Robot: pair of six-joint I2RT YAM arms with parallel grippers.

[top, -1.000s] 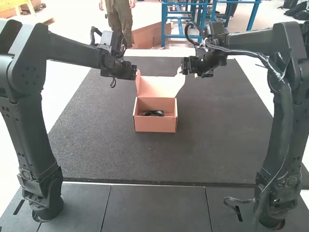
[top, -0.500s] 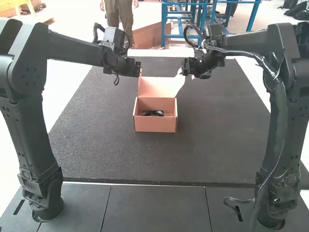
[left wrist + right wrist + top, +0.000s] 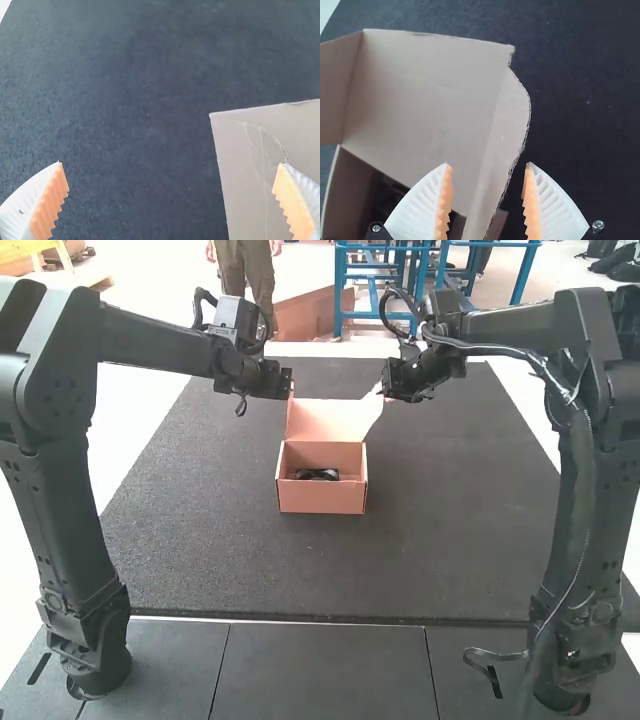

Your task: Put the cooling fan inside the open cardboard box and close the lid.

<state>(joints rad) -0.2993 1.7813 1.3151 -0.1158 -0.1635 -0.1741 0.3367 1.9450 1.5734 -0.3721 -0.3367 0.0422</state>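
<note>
I will next grab the lid's side flap by its free edge (image 3: 379, 407) with my right gripper, to fold the lid in and close the box (image 3: 320, 490).
The open cardboard box (image 3: 320, 490) stands mid-mat with its lid (image 3: 330, 420) upright at the back. The black cooling fan (image 3: 318, 474) lies inside it, and shows as a dark shape (image 3: 387, 200) in the right wrist view. My left gripper (image 3: 283, 386) hovers open at the lid's upper left corner (image 3: 260, 160), with its pads wide apart and one pad (image 3: 292, 200) over the cardboard. My right gripper (image 3: 388, 386) is closing at the lid's upper right corner. Its fingers (image 3: 485, 200) straddle the lid's side flap (image 3: 507, 145) without clamping it.
The box sits on a black mat (image 3: 450, 500) with free room all around it. White floor (image 3: 140, 410) borders the mat at left and right. Both arm bases stand at the near edge.
The left gripper has moved up and right to the lid's left corner. The right gripper has edged slightly closer over the lid's right flap. The box and fan have not moved.
</note>
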